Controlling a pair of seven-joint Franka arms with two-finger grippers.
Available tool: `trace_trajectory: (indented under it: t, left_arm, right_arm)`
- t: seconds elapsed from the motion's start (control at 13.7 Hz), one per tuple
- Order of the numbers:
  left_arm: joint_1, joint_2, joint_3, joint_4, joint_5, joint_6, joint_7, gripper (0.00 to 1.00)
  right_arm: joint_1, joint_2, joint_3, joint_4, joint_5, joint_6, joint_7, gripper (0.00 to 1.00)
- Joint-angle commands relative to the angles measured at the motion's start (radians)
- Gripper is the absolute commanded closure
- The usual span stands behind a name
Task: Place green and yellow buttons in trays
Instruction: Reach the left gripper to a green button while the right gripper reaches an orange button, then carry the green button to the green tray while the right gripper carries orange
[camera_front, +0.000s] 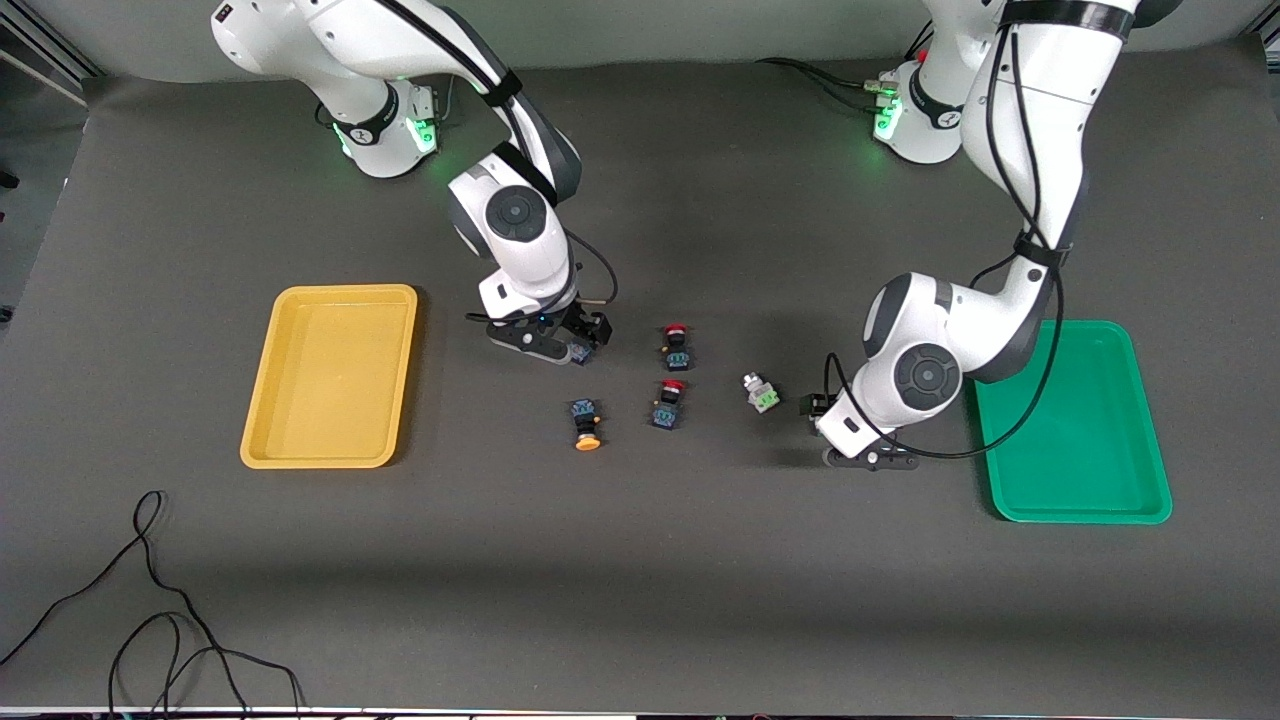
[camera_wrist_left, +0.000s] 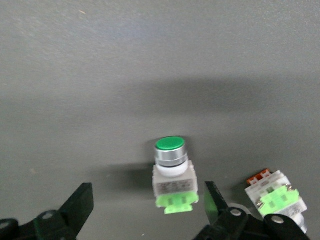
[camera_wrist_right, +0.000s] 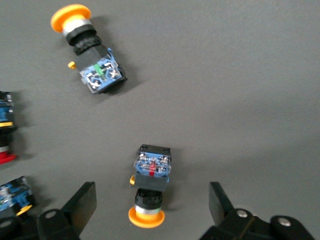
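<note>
The yellow button is still below the fingers around it in the right wrist view, so my right gripper needs to go down to it before closing on it.
My left gripper (camera_wrist_left: 147, 206) stands open low over the table, its fingers on either side of a whitish-grey green button (camera_wrist_left: 173, 174). A second green button (camera_wrist_left: 276, 198) (camera_front: 762, 392) lies just outside one finger. In the front view the left gripper (camera_front: 866, 458) is beside the green tray (camera_front: 1090, 440), which holds nothing. My right gripper (camera_wrist_right: 152, 202) (camera_front: 542, 346) is open around a dark yellow-capped button (camera_wrist_right: 150, 186) (camera_front: 580, 352). The other yellow button (camera_wrist_right: 90, 50) (camera_front: 587, 424) lies nearer the front camera. The yellow tray (camera_front: 330, 380) holds nothing.
Two red-capped buttons (camera_front: 677, 345) (camera_front: 668, 402) lie mid-table between the grippers. A loose black cable (camera_front: 150, 600) curls on the mat near the front edge, toward the right arm's end. The table is covered by a dark grey mat.
</note>
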Motion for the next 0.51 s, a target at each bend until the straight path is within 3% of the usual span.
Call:
trace_trajectory:
  t: [0.0, 0.22, 0.29, 0.37, 0.44]
  left_arm:
    - [-0.034, 0.016, 0.008, -0.012, -0.012, 0.052, -0.057, 0.01]
    - [-0.053, 0.034, 0.008, -0.044, -0.012, 0.119, -0.099, 0.05]
    - [-0.053, 0.033, 0.008, -0.055, -0.012, 0.133, -0.099, 0.15]
    - [-0.048, 0.033, 0.008, -0.055, -0.010, 0.124, -0.097, 0.48]
    - [-0.048, 0.027, 0.008, -0.059, -0.010, 0.118, -0.097, 0.86]
  right_arm:
    - [0.012, 0.046, -0.004, 0.009, -0.004, 0.032, 0.029, 0.00]
    - [0.012, 0.077, -0.002, 0.030, -0.002, 0.038, 0.029, 0.00]
    - [0.012, 0.091, -0.002, 0.037, 0.001, 0.038, 0.029, 0.00]
    - [0.012, 0.098, -0.002, 0.047, 0.003, 0.038, 0.029, 0.00]
    - [0.012, 0.106, -0.002, 0.050, 0.004, 0.038, 0.029, 0.08]
